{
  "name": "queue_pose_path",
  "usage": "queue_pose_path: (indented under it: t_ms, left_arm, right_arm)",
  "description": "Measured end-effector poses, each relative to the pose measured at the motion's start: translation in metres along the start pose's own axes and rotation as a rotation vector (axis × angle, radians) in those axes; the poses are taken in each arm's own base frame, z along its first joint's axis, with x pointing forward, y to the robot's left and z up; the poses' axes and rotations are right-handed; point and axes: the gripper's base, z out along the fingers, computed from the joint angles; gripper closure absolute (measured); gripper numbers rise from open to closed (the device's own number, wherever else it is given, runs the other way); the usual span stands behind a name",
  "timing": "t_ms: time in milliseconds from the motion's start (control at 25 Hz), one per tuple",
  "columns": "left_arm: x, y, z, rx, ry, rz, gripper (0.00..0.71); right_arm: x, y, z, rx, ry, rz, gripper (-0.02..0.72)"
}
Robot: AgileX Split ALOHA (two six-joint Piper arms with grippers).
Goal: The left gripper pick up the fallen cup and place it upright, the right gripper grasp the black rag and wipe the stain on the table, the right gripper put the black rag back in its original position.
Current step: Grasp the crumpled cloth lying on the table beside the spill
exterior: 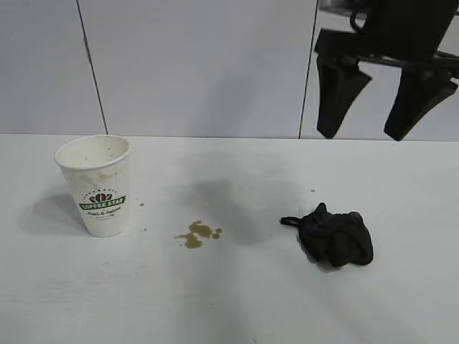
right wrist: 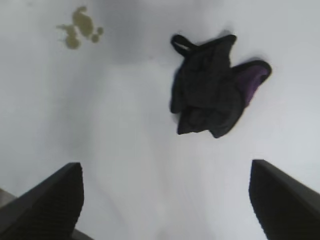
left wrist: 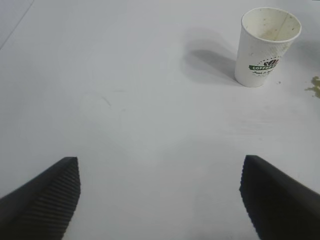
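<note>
The brown stain [exterior: 193, 239] needs to be wiped off the table. My right gripper should grab the black rag by its bunched middle [exterior: 334, 236] next.
The cup [exterior: 97, 184] stands upright at the left of the table [exterior: 237, 301]; it also shows in the left wrist view [left wrist: 267, 46]. The stain [exterior: 196, 234] lies right of the cup, between cup and black rag [exterior: 335, 236]. The rag lies bunched, its loop tail towards the stain. My right gripper [exterior: 364, 133] hangs open and empty high above the table, on the near side of the rag; its wrist view shows the rag [right wrist: 212, 90] and the stain [right wrist: 79, 27] ahead of its gripper [right wrist: 165, 167]. My left gripper [left wrist: 160, 162] is open and empty, away from the cup, and outside the exterior view.
A white panelled wall [exterior: 193, 64] rises behind the table's back edge. A few small brown droplets [exterior: 141, 205] lie beside the cup.
</note>
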Motion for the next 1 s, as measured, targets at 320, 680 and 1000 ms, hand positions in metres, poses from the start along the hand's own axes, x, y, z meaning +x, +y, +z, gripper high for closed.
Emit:
queue_pose_path:
  t_ms: [320,680,1000]
  left_arm:
    - [0.000,0.000,0.001,-0.003,-0.001,-0.006,0.085]
    - [0.000,0.000,0.001,-0.003,-0.001,-0.006,0.085]
    - [0.000,0.000,0.001,-0.003,-0.007,-0.006,0.085]
  right_arm:
    - [-0.020,0.011,0.092,0.064,0.109,-0.004,0.081]
    - [-0.021,0.006,0.123,0.091,0.154,0.003,0.119]
    - [-0.019,0.003,0.128,0.126,0.145,-0.016,0.632]
